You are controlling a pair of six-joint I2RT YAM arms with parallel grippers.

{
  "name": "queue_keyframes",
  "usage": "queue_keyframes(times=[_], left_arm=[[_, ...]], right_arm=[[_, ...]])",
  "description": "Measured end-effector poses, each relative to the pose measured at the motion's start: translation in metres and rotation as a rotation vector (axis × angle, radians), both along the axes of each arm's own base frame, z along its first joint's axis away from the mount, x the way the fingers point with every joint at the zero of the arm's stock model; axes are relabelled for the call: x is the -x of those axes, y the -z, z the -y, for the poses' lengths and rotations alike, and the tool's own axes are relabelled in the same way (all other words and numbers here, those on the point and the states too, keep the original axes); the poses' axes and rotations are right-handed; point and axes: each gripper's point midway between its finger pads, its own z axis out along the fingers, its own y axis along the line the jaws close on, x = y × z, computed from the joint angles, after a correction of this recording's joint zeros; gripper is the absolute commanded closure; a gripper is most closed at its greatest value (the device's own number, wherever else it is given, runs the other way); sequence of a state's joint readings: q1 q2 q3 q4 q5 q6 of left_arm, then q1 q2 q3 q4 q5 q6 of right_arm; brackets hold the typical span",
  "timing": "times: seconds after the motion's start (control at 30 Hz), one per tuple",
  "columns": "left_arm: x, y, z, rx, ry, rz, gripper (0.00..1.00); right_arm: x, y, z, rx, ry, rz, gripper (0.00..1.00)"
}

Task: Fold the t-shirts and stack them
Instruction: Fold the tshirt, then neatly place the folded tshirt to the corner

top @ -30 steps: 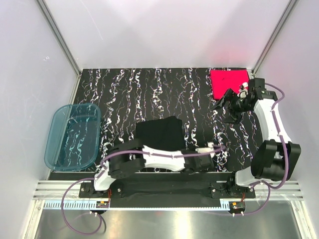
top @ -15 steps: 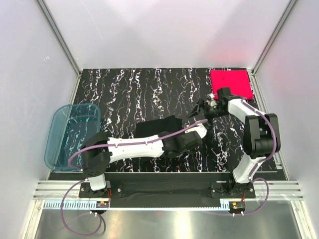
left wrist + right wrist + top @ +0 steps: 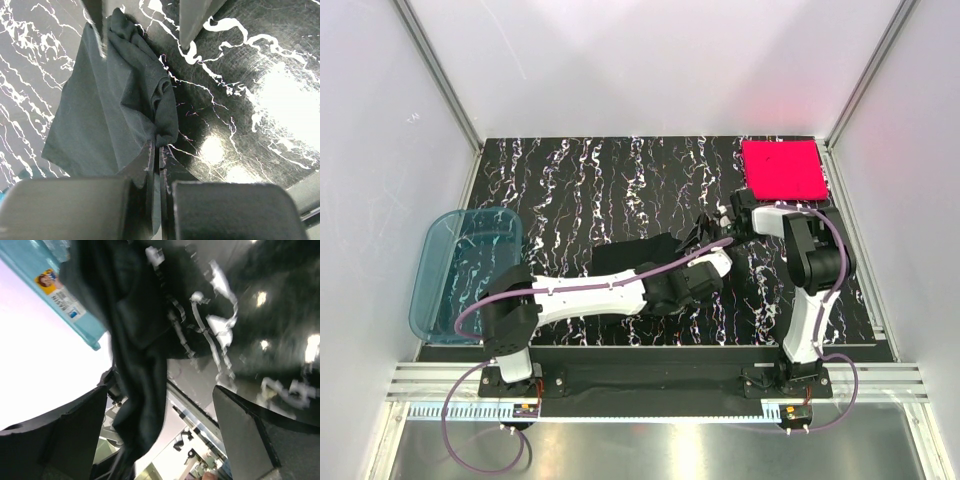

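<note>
My right gripper grabs the black t-shirt's far end [image 3: 676, 243] next, which leaves the shirt's body free to stack flat on the pink-red t-shirt [image 3: 782, 168].
The black t-shirt [image 3: 638, 258] lies bunched in the middle of the mat. My left gripper [image 3: 672, 290] is shut on its near edge; in the left wrist view the jaws [image 3: 159, 150] pinch a fold of the black cloth [image 3: 115, 105]. My right gripper [image 3: 708, 228] is open at the shirt's far right end. Its two fingers [image 3: 197, 20] show at the top of the left wrist view, either side of the cloth. In the right wrist view the black cloth [image 3: 140, 350] hangs between the open fingers [image 3: 161, 390]. The pink-red t-shirt [image 3: 782, 168] lies as a neat square at the back right corner.
A translucent blue tub [image 3: 465, 272] stands at the mat's left edge and also shows in the right wrist view [image 3: 55, 285]. White walls and metal posts close in the back and sides. The left arm lies across the front of the mat.
My right gripper has swung left from beside the pink-red shirt to the black shirt. My left arm has moved back and left to grip the black shirt.
</note>
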State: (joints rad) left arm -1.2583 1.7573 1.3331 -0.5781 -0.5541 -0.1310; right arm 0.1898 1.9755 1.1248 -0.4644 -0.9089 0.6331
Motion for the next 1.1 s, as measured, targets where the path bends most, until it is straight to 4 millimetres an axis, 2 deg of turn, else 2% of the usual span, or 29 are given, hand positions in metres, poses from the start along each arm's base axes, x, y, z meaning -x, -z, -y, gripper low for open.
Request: queue_keyframes(times=[0.17,0.37,0.4,0.5,0.57,0.6,0.63,0.67,0.7,0.73,0.83,0.9,0.97,1.1], left_arm=[[0.0,-0.004,-0.001,0.005,-0.002,0.002,1.0],[-0.001,-0.008,-0.003,0.016,-0.004,0.005,1.0],[-0.001,-0.008,-0.003,0.016,-0.004,0.005,1.0],[0.0,-0.008,-0.005,0.015,-0.004,0.005,1.0],[0.001,-0.008,-0.007,0.015,-0.004,0.004,1.0],[0.001,-0.008,-0.007,0.016,-0.004,0.004,1.0],[0.001,-0.008,-0.007,0.017,-0.004,0.004,1.0],[0.001,-0.009,-0.008,0.017,-0.004,0.004,1.0],[0.001,-0.009,-0.008,0.019,-0.005,0.003,0.85],[0.002,-0.009,-0.008,0.023,-0.006,0.001,0.71],[0.003,-0.013,-0.009,0.069,-0.034,-0.029,0.43],[0.003,-0.019,-0.014,0.111,-0.065,-0.05,0.39],[0.001,-0.035,-0.028,0.18,-0.123,-0.069,0.34],[-0.006,-0.097,-0.066,0.403,-0.257,-0.071,0.31]], right_arm=[[-0.006,0.008,-0.011,-0.003,-0.028,0.026,0.15],[-0.029,0.014,-0.029,-0.016,-0.056,0.069,0.28],[-0.033,0.014,-0.032,-0.017,-0.06,0.073,0.35],[-0.042,0.019,-0.039,-0.012,-0.076,0.082,0.46],[-0.044,0.022,-0.043,-0.008,-0.085,0.076,0.51],[-0.044,0.022,-0.045,-0.007,-0.091,0.077,0.56],[-0.044,0.024,-0.046,0.001,-0.097,0.081,0.77],[-0.045,0.025,-0.048,0.01,-0.107,0.093,0.91],[-0.044,0.025,-0.05,0.017,-0.114,0.096,1.0],[-0.044,0.026,-0.051,0.027,-0.119,0.101,1.0],[-0.045,0.033,-0.049,0.093,-0.135,0.126,1.0],[-0.048,0.034,-0.045,0.147,-0.152,0.152,1.0],[-0.058,0.033,-0.04,0.209,-0.179,0.214,1.0],[-0.085,0.024,-0.023,0.349,-0.228,0.372,1.0]])
